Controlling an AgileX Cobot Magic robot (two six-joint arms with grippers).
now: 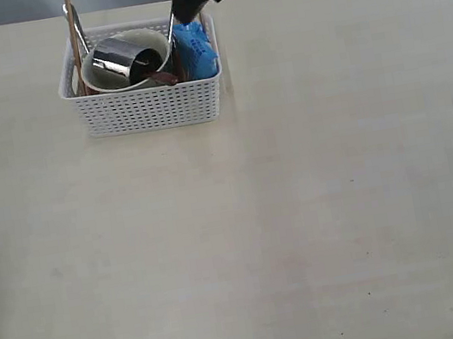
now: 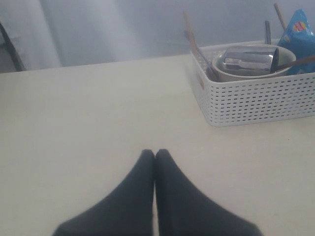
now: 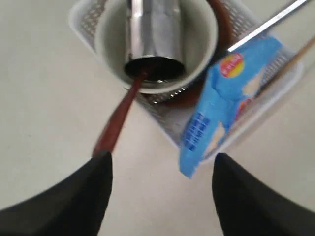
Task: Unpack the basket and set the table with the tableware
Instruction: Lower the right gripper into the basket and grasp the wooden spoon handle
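The spoon's other end sits inside the steel cup's opening [image 1: 146, 64] [image 3: 155, 70], so the robot's right gripper will next grip the spoon by its handle, which pokes out.
The white basket [image 1: 146, 106] stands at the table's [image 1: 303, 209] far side. Inside it a cream bowl [image 1: 104, 79] holds a steel cup [image 1: 125, 59] lying on its side, with the dark red spoon [image 3: 118, 120] poking out of the cup's mouth. The reddish-brown plate [image 3: 222, 30] sits under the bowl. One chopstick [image 1: 70, 21] and a steel utensil [image 1: 79, 29] stand at the basket's left end. My right gripper [image 3: 162, 160] hovers open above the basket's right end, near the spoon handle and the blue chip bag [image 3: 221, 108]. My left gripper [image 2: 155, 153] is shut and empty, well above the table and well apart from the basket [image 2: 256, 98].
A steel utensil [image 3: 268, 22] and a wooden stick [image 3: 295, 56] lean by the chip bag [image 1: 196, 53]. The pale tabletop spreads wide in front of the basket. A grey curtain backs the table's far edge.
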